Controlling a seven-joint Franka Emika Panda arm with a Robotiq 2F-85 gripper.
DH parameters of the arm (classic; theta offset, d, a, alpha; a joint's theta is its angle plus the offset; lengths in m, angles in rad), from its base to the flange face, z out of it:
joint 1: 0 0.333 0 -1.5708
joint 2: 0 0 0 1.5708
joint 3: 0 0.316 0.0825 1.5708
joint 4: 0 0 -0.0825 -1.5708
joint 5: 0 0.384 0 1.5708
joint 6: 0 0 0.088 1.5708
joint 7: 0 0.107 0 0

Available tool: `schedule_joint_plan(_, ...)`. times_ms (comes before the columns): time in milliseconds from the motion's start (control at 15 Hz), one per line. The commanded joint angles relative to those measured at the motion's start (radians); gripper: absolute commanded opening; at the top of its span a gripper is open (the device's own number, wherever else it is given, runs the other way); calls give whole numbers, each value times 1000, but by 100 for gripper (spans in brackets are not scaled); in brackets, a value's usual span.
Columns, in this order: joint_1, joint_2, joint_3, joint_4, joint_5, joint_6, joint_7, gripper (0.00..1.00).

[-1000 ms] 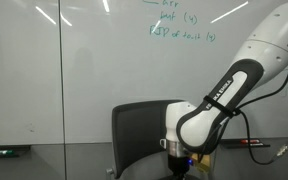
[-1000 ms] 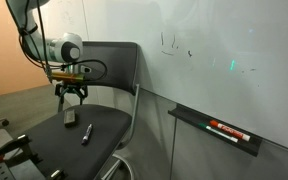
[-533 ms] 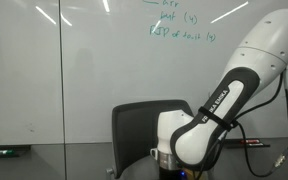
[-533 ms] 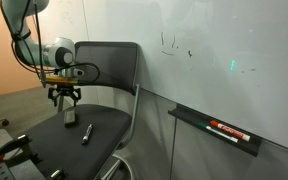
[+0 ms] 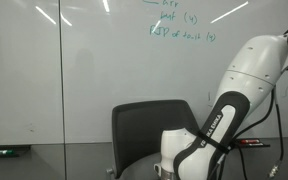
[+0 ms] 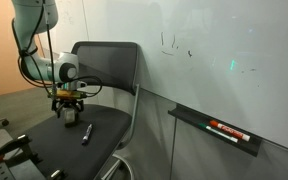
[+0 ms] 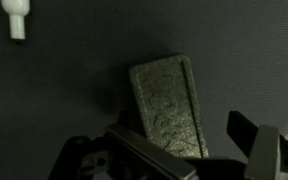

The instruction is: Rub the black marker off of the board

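My open fingers reach past the edge of the eraser's near end on either side. My gripper needs to close on the eraser.
The board is a glossy white whiteboard, also seen in an exterior view. The black marker is a small dark scribble on it, to the right of the chair back. My gripper is low over the chair seat, right above a small grey eraser block. In the wrist view the eraser lies on the dark seat and my gripper is open, one finger on each side of its near end, not closed on it.
A black chair stands against the board. A marker pen lies on the seat beside the eraser; its white end shows in the wrist view. A tray holds a red marker. Green writing is high on the board.
My arm has swung down and my gripper has dropped towards the seat, from well above the eraser to just over it. The eraser and pen have not moved.
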Motion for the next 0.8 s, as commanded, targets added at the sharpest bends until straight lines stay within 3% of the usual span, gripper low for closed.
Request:
schedule_joint_plan(0, 27, 37, -21, 38, -29, 35, 11, 74)
schedule_joint_plan(333, 52, 6, -41, 18, -39, 35, 44, 36)
schedule_joint_plan(733, 36, -139, -8, -9, 15, -238, 106, 33)
